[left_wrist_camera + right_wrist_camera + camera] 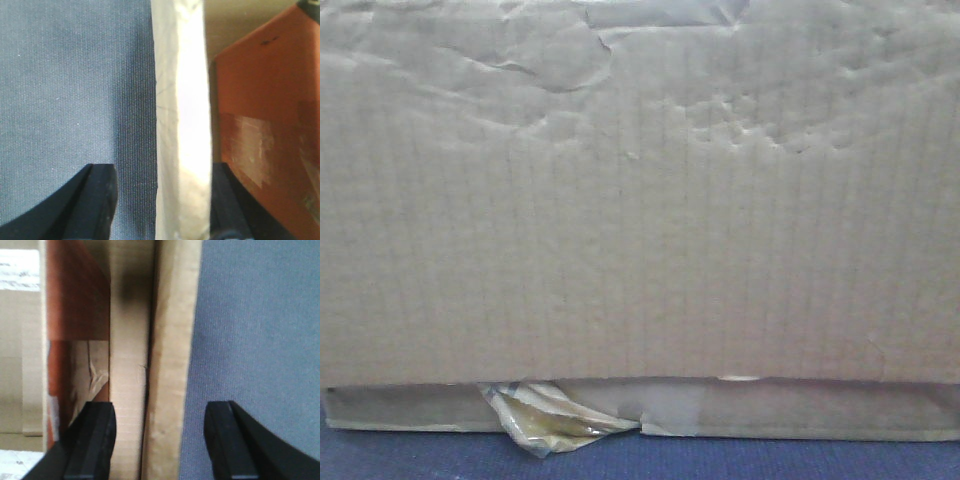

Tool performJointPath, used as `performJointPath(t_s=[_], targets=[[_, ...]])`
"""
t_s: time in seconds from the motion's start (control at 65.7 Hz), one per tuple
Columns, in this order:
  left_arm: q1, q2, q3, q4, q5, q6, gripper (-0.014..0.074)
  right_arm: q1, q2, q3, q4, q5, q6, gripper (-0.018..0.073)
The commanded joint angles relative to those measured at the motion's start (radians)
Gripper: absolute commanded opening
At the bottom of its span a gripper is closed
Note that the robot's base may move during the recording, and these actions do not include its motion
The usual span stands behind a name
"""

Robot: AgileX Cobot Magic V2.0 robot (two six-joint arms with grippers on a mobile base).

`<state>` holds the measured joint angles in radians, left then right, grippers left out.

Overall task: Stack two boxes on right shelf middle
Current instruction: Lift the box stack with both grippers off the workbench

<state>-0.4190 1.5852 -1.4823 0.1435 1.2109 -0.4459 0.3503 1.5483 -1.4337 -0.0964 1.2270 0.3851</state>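
Observation:
I should pick up the large box by its outer side's rim (167, 390) next with my right gripper. Then the stacked boxes can go onto the shelf.
The tall stack of brown boxes (640, 200) fills the front view and sits on the cloth, and a yellowish tape scrap (545, 420) hangs at its lower left. My left gripper (162, 200) is open and straddles a pale cardboard wall edge (182, 100). One of its fingers (230, 205) is against an orange-brown cardboard face (265, 125), the other over cloth. My right gripper (160, 440) is open too, straddling two cardboard edges (167, 365) side by side. The shelf is out of view.
Blue-grey cloth tabletop (770, 460) lies under the boxes and shows beside the cardboard in both wrist views (75, 75) (255, 340). The boxes block everything behind them in the front view.

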Motion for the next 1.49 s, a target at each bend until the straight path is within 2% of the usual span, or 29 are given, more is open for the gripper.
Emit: performJointPath(t_s=[0.0, 0.289, 0.366, 0.442, 0.503, 0.548, 0.564, 0.594, 0.762, 0.883, 1.051, 1.279, 1.477], targets=[[0.001, -0.004, -0.001, -0.002, -0.010, -0.009, 0.0275, 0.000, -0.002, 0.001, -0.006, -0.006, -0.008, 0.0288], [0.001, -0.004, -0.001, -0.002, -0.008, -0.009, 0.0274, -0.002, 0.000, 0.001, -0.002, -0.006, -0.002, 0.0287], [0.001, -0.004, -0.001, -0.011, -0.001, -0.009, 0.0239, -0.002, 0.000, 0.001, -0.002, -0.006, -0.002, 0.0257], [0.001, -0.004, -0.001, -0.026, 0.001, -0.009, 0.0131, -0.002, 0.000, 0.001, -0.002, -0.006, -0.002, 0.0156], [0.001, -0.004, -0.001, -0.032, -0.001, -0.009, 0.0024, -0.002, 0.000, 0.001, -0.002, -0.006, -0.002, 0.0029], [0.001, -0.004, -0.001, -0.034, -0.001, -0.009, -0.0093, -0.002, 0.000, 0.001, -0.002, -0.006, -0.002, -0.0075], [0.001, -0.004, -0.001, -0.034, -0.001, -0.009, -0.0111, -0.002, 0.000, 0.001, -0.002, -0.006, -0.002, -0.0127], [0.001, -0.004, -0.001, -0.034, -0.001, -0.009, -0.0111, -0.002, 0.000, 0.001, -0.002, -0.006, -0.002, -0.0171], [0.001, -0.004, -0.001, -0.026, 0.001, -0.021, -0.0111, 0.000, 0.000, -0.010, -0.017, -0.006, 0.000, -0.0154], [-0.008, -0.009, -0.035, 0.028, -0.002, -0.104, -0.0111, 0.000, -0.020, -0.045, -0.078, -0.006, 0.017, -0.0154], [-0.014, -0.018, -0.141, 0.109, -0.007, -0.115, -0.0111, 0.002, -0.054, -0.097, -0.143, -0.011, 0.017, -0.0154], [-0.014, -0.018, -0.326, 0.206, -0.018, -0.115, -0.0111, 0.002, -0.074, -0.183, -0.219, -0.136, 0.017, -0.0154], [-0.014, -0.018, -0.444, 0.279, -0.077, -0.115, -0.0111, 0.002, -0.074, -0.229, -0.297, -0.298, 0.026, -0.0154]])
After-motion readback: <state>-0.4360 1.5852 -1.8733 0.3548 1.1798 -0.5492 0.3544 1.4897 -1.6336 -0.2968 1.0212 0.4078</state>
